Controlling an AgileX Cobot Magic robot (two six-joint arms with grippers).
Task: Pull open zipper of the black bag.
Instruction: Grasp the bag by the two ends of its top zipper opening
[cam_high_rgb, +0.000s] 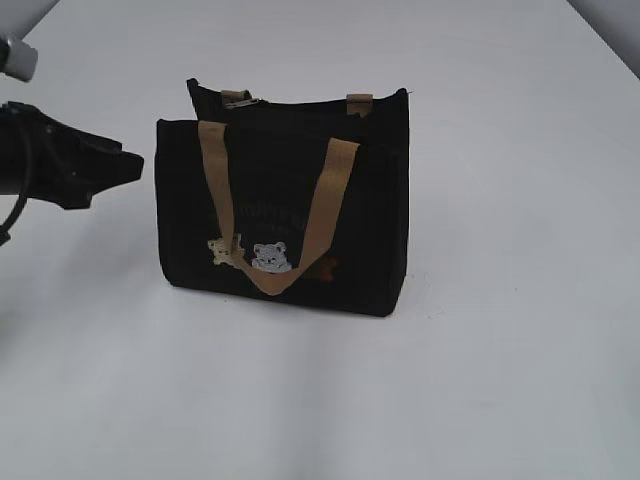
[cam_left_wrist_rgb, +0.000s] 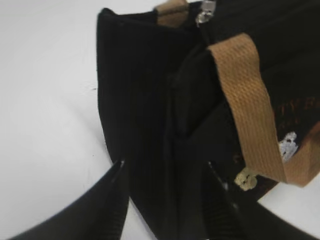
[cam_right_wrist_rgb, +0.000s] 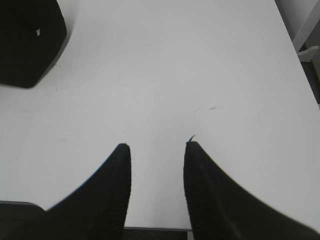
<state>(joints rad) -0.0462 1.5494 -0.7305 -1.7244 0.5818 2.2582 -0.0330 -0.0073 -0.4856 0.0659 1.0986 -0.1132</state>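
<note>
The black bag (cam_high_rgb: 285, 215) has to stay steady for unzipping, so my left gripper should grab the fabric fold (cam_high_rgb: 166, 180) of its end panel next.
The black bag (cam_high_rgb: 285, 215) stands upright mid-table, its tan handle (cam_high_rgb: 322, 205) hanging down the front over the bear pictures. The zipper's silvery pull (cam_high_rgb: 256, 101) sits at the top, near the back left handle mount. My left gripper (cam_high_rgb: 132, 165) hovers just left of the bag's left end, at upper height. In the left wrist view its jaws (cam_left_wrist_rgb: 165, 170) stand open on either side of the bag's folded end panel (cam_left_wrist_rgb: 145, 110), with the zipper pull (cam_left_wrist_rgb: 204, 12) far ahead. My right gripper (cam_right_wrist_rgb: 157, 147) is open over bare table, away from the bag (cam_right_wrist_rgb: 27, 40).
The white table (cam_high_rgb: 500, 380) spreads around the bag on all sides. Its right edge (cam_right_wrist_rgb: 299, 60) runs past the right gripper, with a white frame (cam_right_wrist_rgb: 311, 50) beyond. A pale part of the left arm (cam_high_rgb: 18, 58) shows top left.
</note>
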